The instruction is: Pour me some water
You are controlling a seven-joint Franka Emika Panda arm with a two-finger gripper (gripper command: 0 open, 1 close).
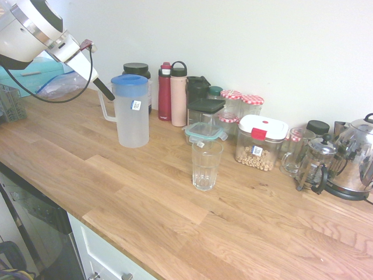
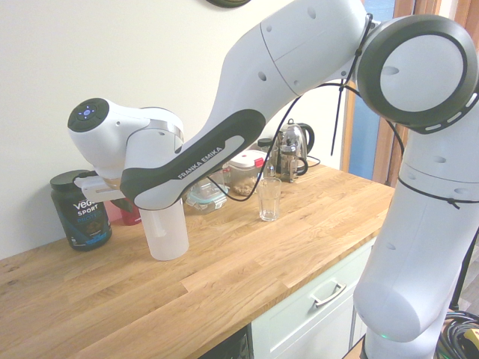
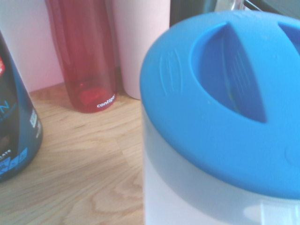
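Note:
My gripper grabs the pitcher by its narrow side handle (image 3: 280,213) next, as the pitcher's body and blue lid (image 3: 225,108) are too wide for the fingers.
A tall frosted pitcher (image 1: 133,119) with a blue lid (image 1: 129,84) stands upright on the wooden counter (image 1: 105,192), its side handle (image 1: 105,109) turned to the left. Through the frosted wall I cannot make out the water. My gripper (image 1: 106,92) comes in from the upper left, open, one dark finger (image 1: 102,86) reaching the top of the handle beside the lid. Whether the fingers straddle the handle is unclear. In the wrist view the blue lid (image 3: 225,108) fills much of the right half of the picture from close by. From the other side the arm hides the pitcher's (image 2: 168,233) top. An empty ribbed glass (image 1: 206,165) stands to the right.
Behind the pitcher stand a dark tub (image 1: 139,73), a red bottle (image 1: 165,92) and a pink bottle (image 1: 179,96). Along the wall to the right are food containers (image 1: 260,143), a glass mug (image 1: 294,151), a French press (image 1: 315,163) and a kettle (image 1: 355,157).

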